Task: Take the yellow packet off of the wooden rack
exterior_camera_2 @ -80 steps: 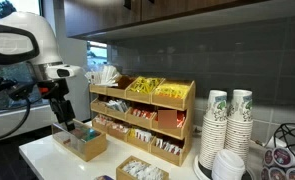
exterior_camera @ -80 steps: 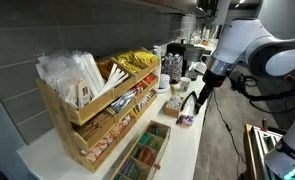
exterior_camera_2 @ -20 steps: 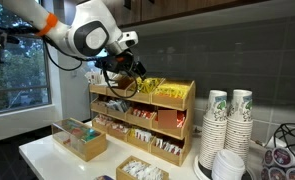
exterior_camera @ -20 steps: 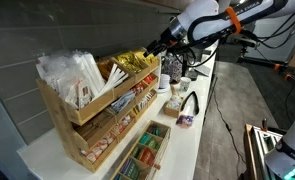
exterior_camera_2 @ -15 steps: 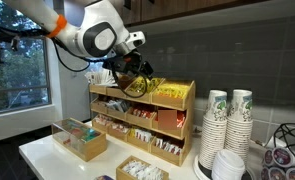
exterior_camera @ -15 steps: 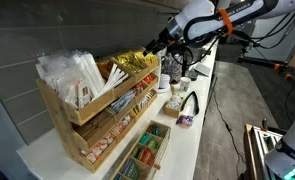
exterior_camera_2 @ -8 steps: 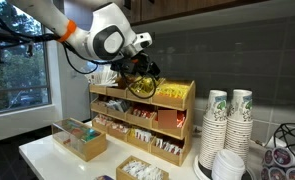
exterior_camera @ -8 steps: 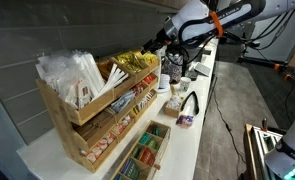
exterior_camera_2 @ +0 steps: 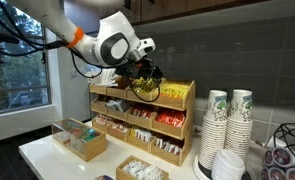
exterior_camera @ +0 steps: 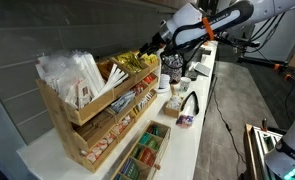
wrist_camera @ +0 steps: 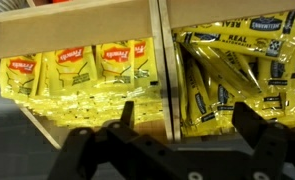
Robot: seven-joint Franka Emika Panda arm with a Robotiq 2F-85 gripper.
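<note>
My gripper needs to move first and then close on a yellow packet, because the wooden divider [wrist_camera: 164, 60] is between its fingers and they stop above the packets.
The wooden rack [exterior_camera: 92, 105] [exterior_camera_2: 142, 125] stands against the wall in both exterior views, three slanted tiers. Its top tier holds heaps of yellow packets [exterior_camera: 135, 62] [exterior_camera_2: 147, 88]. In the wrist view the yellow packets fill two compartments, flat ones left [wrist_camera: 77, 68] and long ones right [wrist_camera: 232, 75], split by a wooden divider [wrist_camera: 164, 60]. My gripper [exterior_camera: 147, 50] [exterior_camera_2: 145, 76] [wrist_camera: 192, 115] is open and empty, hovering just above the top tier with a finger on each side of the divider.
A low wooden tray of green packets [exterior_camera: 142, 155] [exterior_camera_2: 80, 140] sits in front of the rack. Stacked paper cups [exterior_camera_2: 227, 125] stand beside the rack. Long white packets and clear plastic bags [exterior_camera: 72, 72] fill the rack's top compartment farthest from the cups. Grey tiled wall behind.
The arm has swung from the table's open side over to the rack and keeps edging closer to the top-tier yellow packets. The gripper stays open.
</note>
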